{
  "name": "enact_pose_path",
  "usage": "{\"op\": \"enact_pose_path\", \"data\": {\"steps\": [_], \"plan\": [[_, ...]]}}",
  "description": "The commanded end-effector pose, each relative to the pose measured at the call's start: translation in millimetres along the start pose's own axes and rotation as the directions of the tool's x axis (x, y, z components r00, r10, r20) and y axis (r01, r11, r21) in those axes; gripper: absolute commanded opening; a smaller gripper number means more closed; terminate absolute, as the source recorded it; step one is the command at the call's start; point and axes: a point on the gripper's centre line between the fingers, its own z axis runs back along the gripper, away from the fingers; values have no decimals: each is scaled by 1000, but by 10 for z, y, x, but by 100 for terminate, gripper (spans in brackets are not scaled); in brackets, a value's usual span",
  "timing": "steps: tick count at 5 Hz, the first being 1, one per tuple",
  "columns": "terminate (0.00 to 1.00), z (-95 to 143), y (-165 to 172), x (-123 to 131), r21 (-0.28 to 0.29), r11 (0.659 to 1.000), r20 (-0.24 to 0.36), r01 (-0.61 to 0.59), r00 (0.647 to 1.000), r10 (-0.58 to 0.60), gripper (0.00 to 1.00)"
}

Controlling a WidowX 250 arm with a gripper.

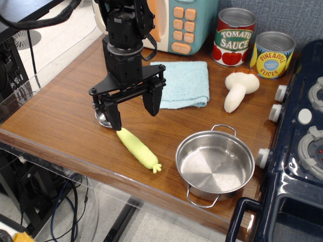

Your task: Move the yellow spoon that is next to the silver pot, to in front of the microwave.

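Observation:
I should have my gripper grab the yellow spoon by its handle [133, 144] next, so that I can bring the spoon in front of the microwave [176, 22].
The yellow spoon [138, 148] lies on the wooden table [60, 116], left of the silver pot [215, 165]. Its nubbed handle end points toward the front edge, and its shiny metal bowl [104, 120] sits under the gripper's left finger. My gripper [132, 112] hangs open just above the spoon's bowl end, fingers spread wide and holding nothing. The microwave [176, 22] stands at the back of the table, partly hidden by the arm. The silver pot is empty.
A light blue cloth [184, 83] lies in front of the microwave. A tomato sauce can [233, 38] and a pineapple can [272, 54] stand at the back right. A white plush mushroom [239, 89] lies beside them. A dark toy stove [300, 151] borders the right.

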Motion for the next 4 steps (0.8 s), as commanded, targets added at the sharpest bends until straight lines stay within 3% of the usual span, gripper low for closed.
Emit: {"op": "enact_pose_path", "data": {"steps": [1, 2, 4], "plan": [[0, 0, 0, 0, 0, 1000, 0, 0, 1000, 0, 100], [0, -119, 20, -29, 60, 996, 40, 65, 997, -68, 100], [0, -360, 75, -130, 119, 984, 56, 135, 988, -142, 100]]}}
